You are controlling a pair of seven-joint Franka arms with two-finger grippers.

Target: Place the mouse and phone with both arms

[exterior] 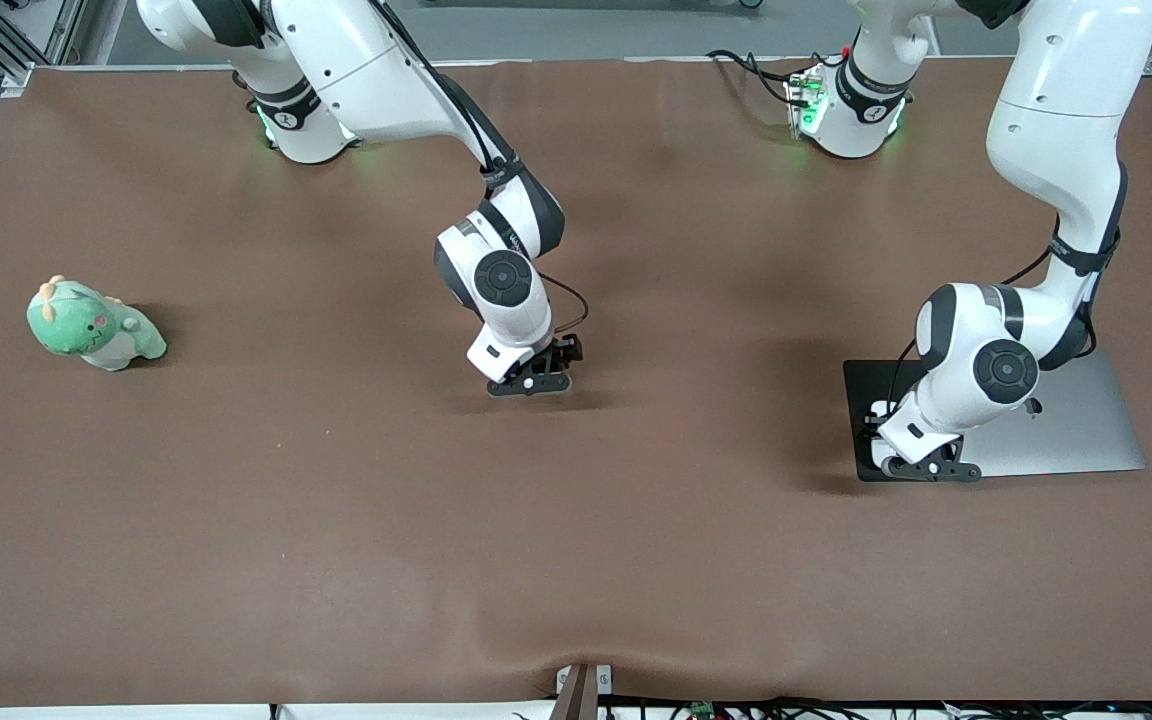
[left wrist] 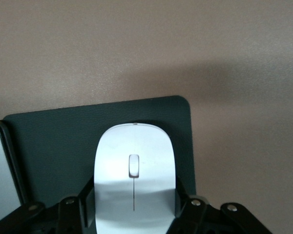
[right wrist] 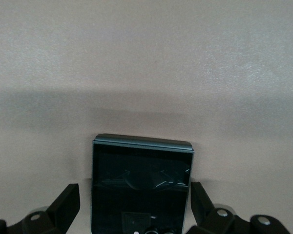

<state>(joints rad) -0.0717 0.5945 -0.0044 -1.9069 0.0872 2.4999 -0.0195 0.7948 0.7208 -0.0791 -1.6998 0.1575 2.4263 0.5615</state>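
Observation:
My right gripper grabs the black phone by its long side edges next, to move the phone (right wrist: 141, 185) over to the green plush toy with the right arm alone.
The white mouse (left wrist: 135, 165) lies on the black mouse pad (left wrist: 53, 146). My left gripper (left wrist: 135, 197) is shut on the mouse, its fingers against both sides. In the front view this gripper (exterior: 921, 467) is low over the mouse pad (exterior: 861, 390) at the left arm's end of the table and hides part of the mouse. The black phone (right wrist: 141, 185) lies flat on the brown table. My right gripper (right wrist: 135, 200) is open around it, with a gap beside one finger (right wrist: 68, 202). In the front view the right gripper (exterior: 533, 384) is low at mid-table and hides the phone.
A flat silver slab (exterior: 1086, 430) lies beside the mouse pad, partly under the left arm; its edge shows in the left wrist view (left wrist: 0, 170). A green plush dinosaur (exterior: 96, 325) sits toward the right arm's end of the table.

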